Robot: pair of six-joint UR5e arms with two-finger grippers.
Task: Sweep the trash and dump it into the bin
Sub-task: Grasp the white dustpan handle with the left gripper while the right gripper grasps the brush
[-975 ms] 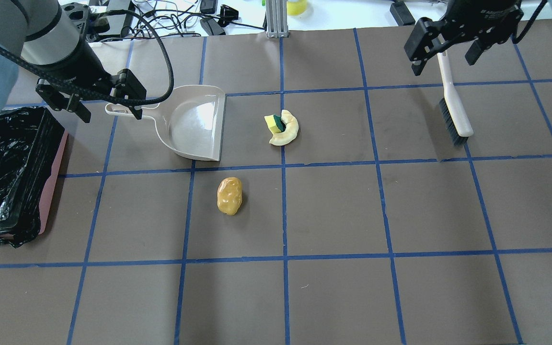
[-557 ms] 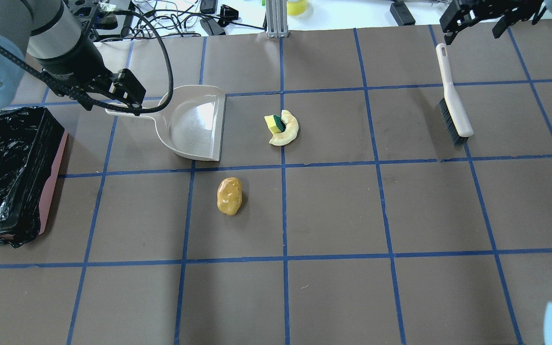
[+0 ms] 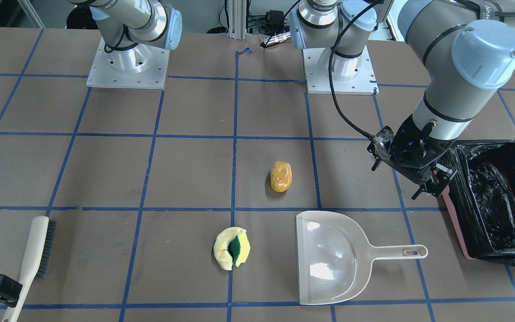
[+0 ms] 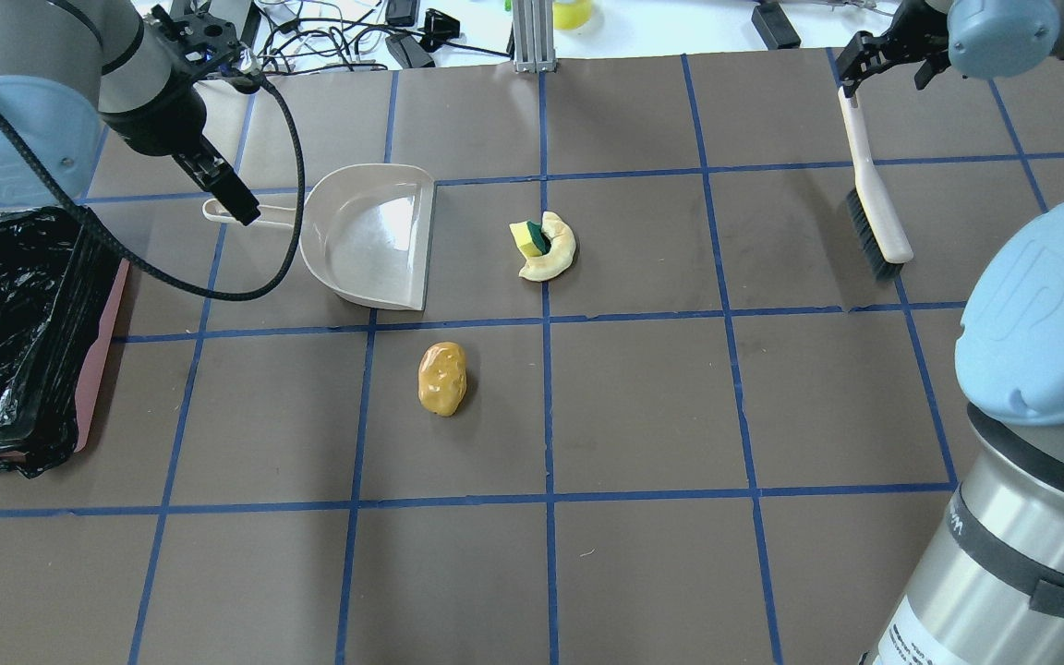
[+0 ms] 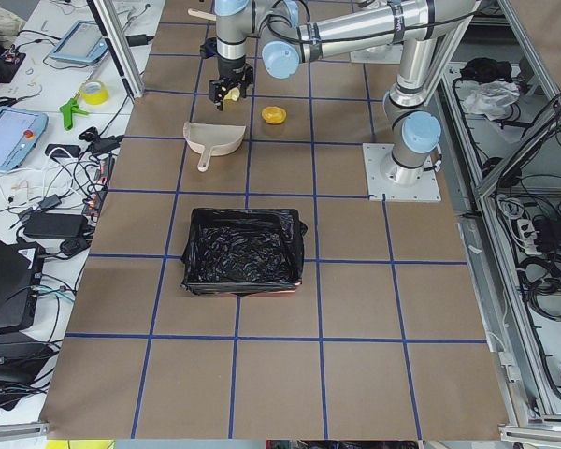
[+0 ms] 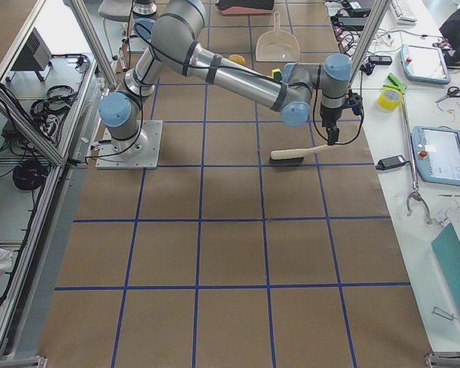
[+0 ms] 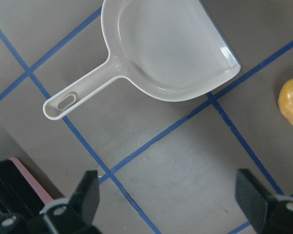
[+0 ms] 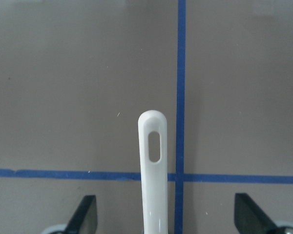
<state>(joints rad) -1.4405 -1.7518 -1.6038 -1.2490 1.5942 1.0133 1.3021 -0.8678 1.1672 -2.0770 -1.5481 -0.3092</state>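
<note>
Next, my right gripper takes hold of the brush by its slotted handle end [image 3: 11, 314] to sweep the trash onto the dustpan [image 3: 329, 260].
The trash is two pieces on the brown table: a glossy orange-yellow lump [image 4: 442, 377] and a pale yellow curved piece with a green-and-yellow sponge [image 4: 546, 245]. The bin [image 4: 103, 344], pink-sided with a black bag, stands at the left edge. A beige dustpan [image 4: 370, 235] lies between the bin and the curved piece. My left gripper [image 4: 223, 189] hovers open and empty near its handle [image 7: 78, 95]. My right gripper [image 4: 885, 65] is open above the end of a brush handle [image 8: 154, 161], with the handle tip still below its fingers [image 8: 85, 214].
The brush [image 4: 874, 185] lies at the far right with dark bristles facing left. My right arm's elbow [image 4: 1040, 314] fills the overhead view's lower right corner. Cables and devices lie beyond the table's far edge [image 4: 356, 37]. Blue tape lines grid the table.
My left gripper has turned and come down by the dustpan handle. My right gripper has moved toward the far end of the brush handle, and the right elbow has swung into the overhead view.
</note>
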